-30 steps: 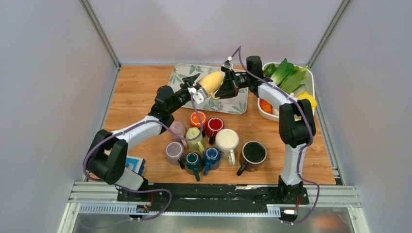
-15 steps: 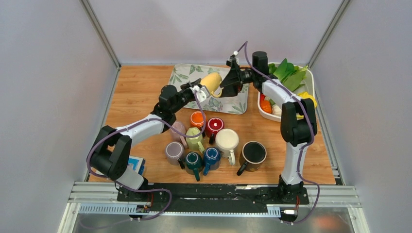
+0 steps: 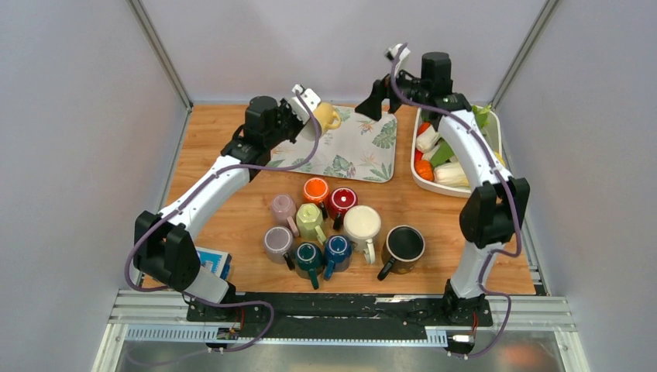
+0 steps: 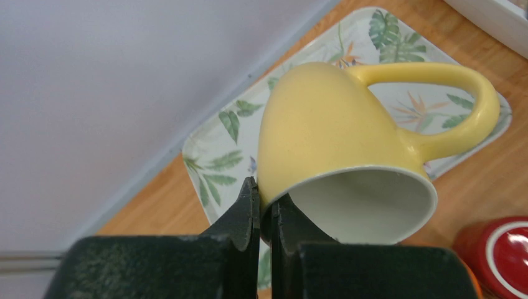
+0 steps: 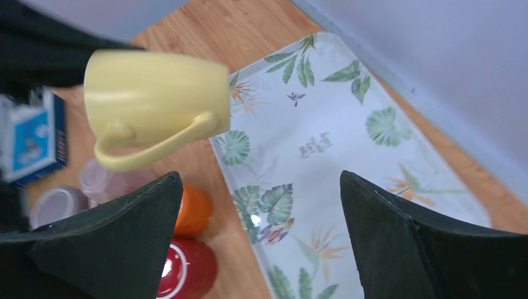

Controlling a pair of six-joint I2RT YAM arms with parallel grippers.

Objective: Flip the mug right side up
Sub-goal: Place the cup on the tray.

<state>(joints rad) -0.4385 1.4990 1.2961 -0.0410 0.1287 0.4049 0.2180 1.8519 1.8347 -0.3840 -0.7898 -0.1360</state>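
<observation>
The right gripper takes hold of the yellow mug by its handle point(image 3: 337, 120) point(image 5: 129, 159) next, opposite the left gripper's hold on the mug's rim, to set the mug right side up.
My left gripper point(image 3: 310, 107) is shut on the rim of the yellow mug point(image 3: 326, 116) and holds it in the air above the far left corner of the leaf-print tray point(image 3: 364, 151). In the left wrist view the left gripper point(image 4: 266, 198) pinches the rim, one finger inside and one outside the mug point(image 4: 330, 124), which is tilted with its white mouth toward the camera and its handle out to the right. My right gripper point(image 3: 378, 97) hangs open above the tray's far edge, apart from the mug. In the right wrist view the right gripper point(image 5: 259, 179) has nothing between its fingers, and the mug point(image 5: 155, 93) is up at the left.
Several upside-down mugs point(image 3: 341, 225) cluster on the wooden table in front of the tray. A white bin of vegetables point(image 3: 424, 180) stands at the right. A small blue box point(image 3: 213, 262) lies by the left arm's base. Grey walls close in the table.
The right gripper has let go of the mug, opened wide and pulled up and back. The left gripper has shut on the rim and carried the mug back to the left.
</observation>
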